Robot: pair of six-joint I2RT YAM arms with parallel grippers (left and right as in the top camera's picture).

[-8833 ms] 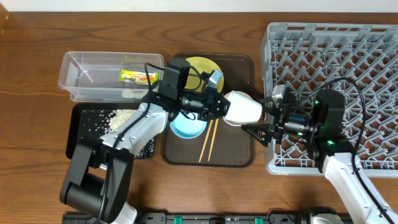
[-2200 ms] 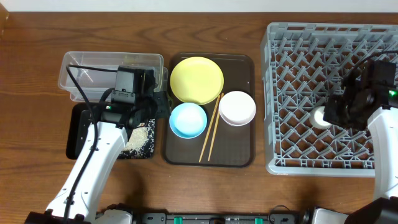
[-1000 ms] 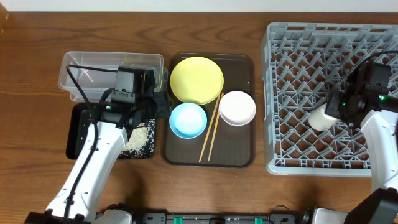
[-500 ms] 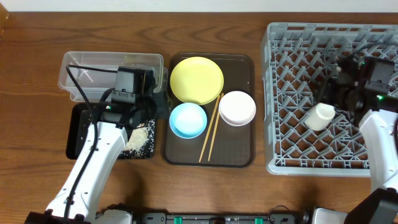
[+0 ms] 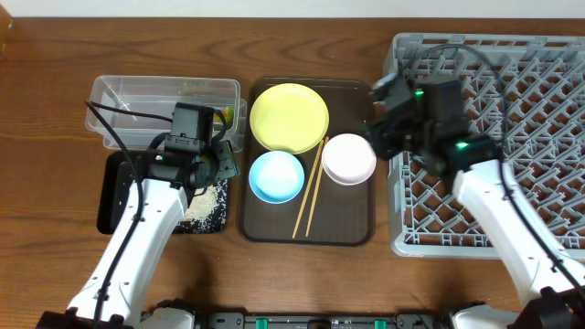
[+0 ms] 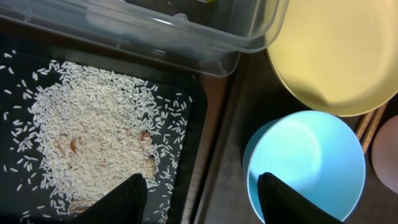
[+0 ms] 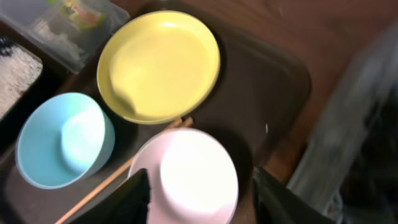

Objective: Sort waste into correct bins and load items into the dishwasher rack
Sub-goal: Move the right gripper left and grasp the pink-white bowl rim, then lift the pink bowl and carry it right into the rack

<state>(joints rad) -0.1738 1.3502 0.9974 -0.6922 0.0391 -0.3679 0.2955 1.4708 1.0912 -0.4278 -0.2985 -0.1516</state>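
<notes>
Next, my right gripper grips the white-pink bowl [image 5: 349,158] by its rim facing the grey rack. That leaves the bowl's body free to load between the rack's wires.
My right gripper [image 5: 377,137] [image 7: 200,190] hangs open over the white-pink bowl [image 5: 349,158] [image 7: 193,168], holding nothing. That bowl sits on the brown tray beside the yellow plate [image 5: 289,117], the light-blue bowl [image 5: 276,175] and the two chopsticks [image 5: 311,187]. My left gripper [image 5: 225,163] [image 6: 202,190] is open and empty, above the seam between the black tray with rice [image 6: 93,143] and the light-blue bowl [image 6: 308,162]. The green-and-yellow wrapper [image 7: 81,15] lies in the clear tub [image 5: 137,100]. The grey rack [image 5: 539,91] stands at the right.
The brown serving tray [image 5: 352,228] lies between the bins and the rack. The black tray [image 5: 114,192] sits just in front of the clear tub. My right forearm crosses the rack's near edge. Bare wooden table surrounds everything.
My right gripper opened, left the pale cup in the rack, and swung left to above the white-pink bowl. The left gripper widened and moved left.
</notes>
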